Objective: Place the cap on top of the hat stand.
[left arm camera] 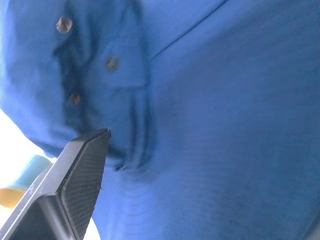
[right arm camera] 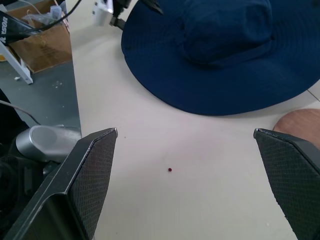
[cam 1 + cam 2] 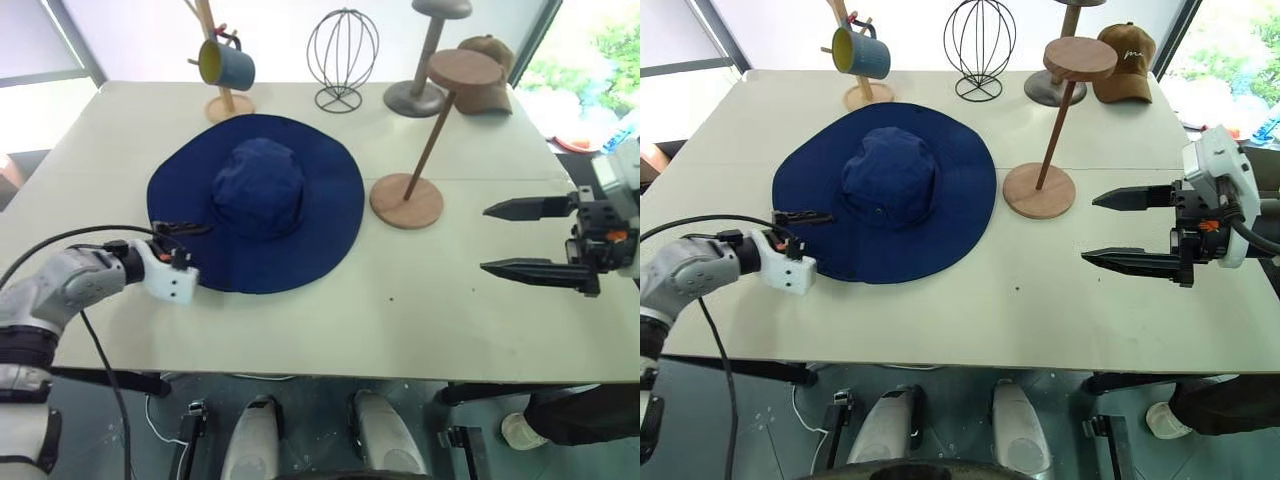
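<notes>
The left gripper grabs the cap by its brim [image 3: 185,205] next, which leaves its top [image 3: 258,185] free to fit over the hat stand.
The cap [image 3: 260,200], a wide-brimmed navy sun hat, lies flat on the table, crown up, left of centre. My left gripper [image 3: 192,246] is at the brim's near-left edge and stands open. One black finger [image 3: 805,216] lies over the brim, and the left wrist view looks closely at blue fabric with eyelets [image 1: 111,62]. The hat stand [image 3: 406,200] is upright just right of the cap, with a slanted rod and a bare disc top [image 3: 465,68]. My right gripper [image 3: 485,238] hovers open and empty to the right of the stand's base.
Along the far edge stand a mug tree with a blue mug [image 3: 225,65], a black wire globe stand [image 3: 342,55], a grey pedestal stand [image 3: 425,60] and a small brown cap [image 3: 490,85]. A cardboard box [image 2: 40,40] sits on the floor beyond the table's left side.
</notes>
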